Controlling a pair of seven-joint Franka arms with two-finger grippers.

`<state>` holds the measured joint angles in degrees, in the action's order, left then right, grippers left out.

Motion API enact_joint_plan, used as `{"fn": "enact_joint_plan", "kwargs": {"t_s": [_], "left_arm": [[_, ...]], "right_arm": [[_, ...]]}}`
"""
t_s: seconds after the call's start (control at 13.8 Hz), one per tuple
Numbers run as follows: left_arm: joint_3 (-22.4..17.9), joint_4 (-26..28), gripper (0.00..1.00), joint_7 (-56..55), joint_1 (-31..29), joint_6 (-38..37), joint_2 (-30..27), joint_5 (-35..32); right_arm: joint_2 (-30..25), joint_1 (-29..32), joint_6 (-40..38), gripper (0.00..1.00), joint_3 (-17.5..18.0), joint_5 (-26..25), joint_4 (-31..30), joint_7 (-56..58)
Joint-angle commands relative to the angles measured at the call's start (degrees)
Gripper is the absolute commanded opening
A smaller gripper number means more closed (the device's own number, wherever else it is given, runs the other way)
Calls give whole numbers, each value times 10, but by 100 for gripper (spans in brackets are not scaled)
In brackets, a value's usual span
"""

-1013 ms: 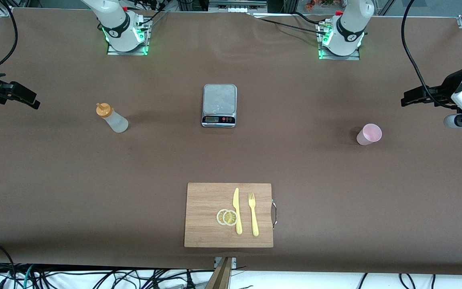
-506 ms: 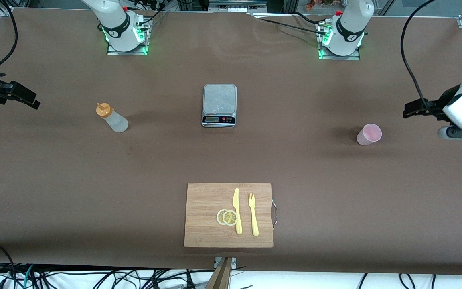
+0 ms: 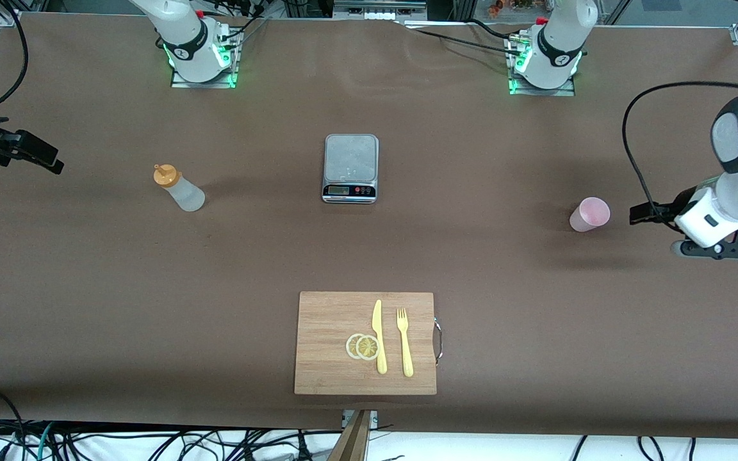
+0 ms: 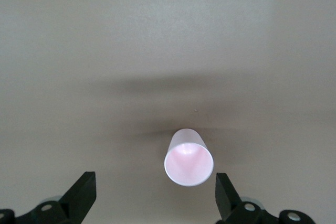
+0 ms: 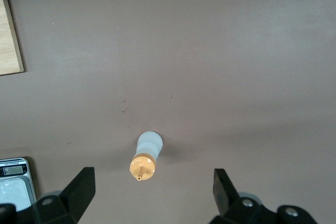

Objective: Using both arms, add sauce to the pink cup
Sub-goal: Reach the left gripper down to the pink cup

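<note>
My left gripper picks up the pink cup by its rim (image 4: pixel 189 184) next, to set it on the scale for the sauce.
The pink cup (image 3: pixel 589 214) stands upright on the brown table toward the left arm's end. My left gripper (image 3: pixel 639 214) is open and empty, beside the cup and apart from it. In the left wrist view the cup (image 4: pixel 189 158) shows just ahead of my open left gripper (image 4: pixel 152 195). The sauce bottle (image 3: pixel 179 187), whitish with an orange cap, stands toward the right arm's end. My right gripper (image 3: pixel 36 155) is open and empty, well apart from the bottle at the table's end. The right wrist view shows the bottle (image 5: pixel 145 155) ahead of my open right gripper (image 5: pixel 152 192).
A kitchen scale (image 3: pixel 351 168) sits at mid table between the bottle and the cup. A wooden cutting board (image 3: pixel 330 346) nearer the front camera carries two lemon slices (image 3: pixel 362 346), a yellow knife (image 3: pixel 378 336) and a yellow fork (image 3: pixel 404 342).
My left arm has swung down and lowered, bringing its gripper closer to the pink cup. The right arm has not moved.
</note>
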<state>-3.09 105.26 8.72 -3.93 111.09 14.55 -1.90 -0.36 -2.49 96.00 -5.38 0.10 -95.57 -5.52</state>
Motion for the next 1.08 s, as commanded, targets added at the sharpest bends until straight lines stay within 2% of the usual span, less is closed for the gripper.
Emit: {"fn": "enact_joint_plan", "kwargs": {"t_s": [0.0,0.29,0.58,0.8,1.01], "left_arm": [[4,44,99,37,-16,68,20,-4],[1,108,99,49,-16,146,26,-4],[1,148,98,52,-16,154,20,-3],[0,184,97,73,-17,200,18,-2],[0,202,92,73,-17,217,15,-2]], "right_arm": [[-3,2,-6,100,-1,9,1,10],[-3,2,-7,100,-1,9,1,10],[-3,1,-7,100,-1,9,1,10],[-3,1,-7,100,-1,9,1,10],[-3,2,-7,100,-1,9,1,10]]}}
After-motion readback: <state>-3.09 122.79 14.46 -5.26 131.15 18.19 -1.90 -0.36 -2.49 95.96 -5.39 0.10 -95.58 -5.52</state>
